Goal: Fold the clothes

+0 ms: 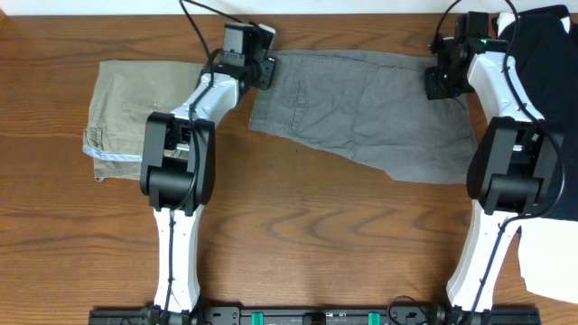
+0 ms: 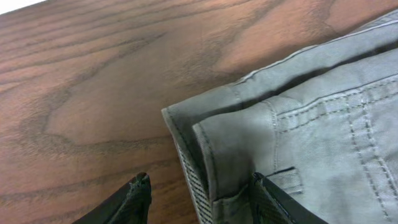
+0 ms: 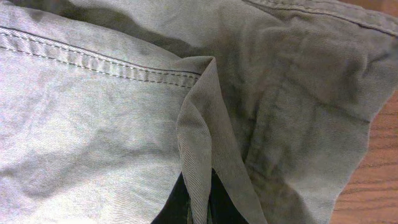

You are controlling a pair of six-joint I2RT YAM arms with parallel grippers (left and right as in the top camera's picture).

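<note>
My left gripper pinches the grey shorts [image 1: 361,99] at their waistband corner [image 1: 272,69] across its side edge next, to spread them for folding. That matches my right gripper.
Grey shorts [image 1: 361,99] lie spread flat at the back middle of the table. My left gripper [image 1: 262,68] is at their back left corner. In the left wrist view it [image 2: 200,186] is open, and the waistband corner of the shorts [image 2: 311,124] lies between its two fingers. One finger is over bare wood, the other over the cloth. My right gripper [image 1: 442,81] is at the shorts' back right corner. In the right wrist view it [image 3: 199,199] is shut on a pinched fold of the grey cloth [image 3: 93,124].
A folded khaki garment [image 1: 117,117] lies at the left. A dark garment [image 1: 542,54] lies at the back right corner, and a white cloth [image 1: 551,262] at the front right edge. The wooden table [image 1: 316,235] shows bare in front of the shorts.
</note>
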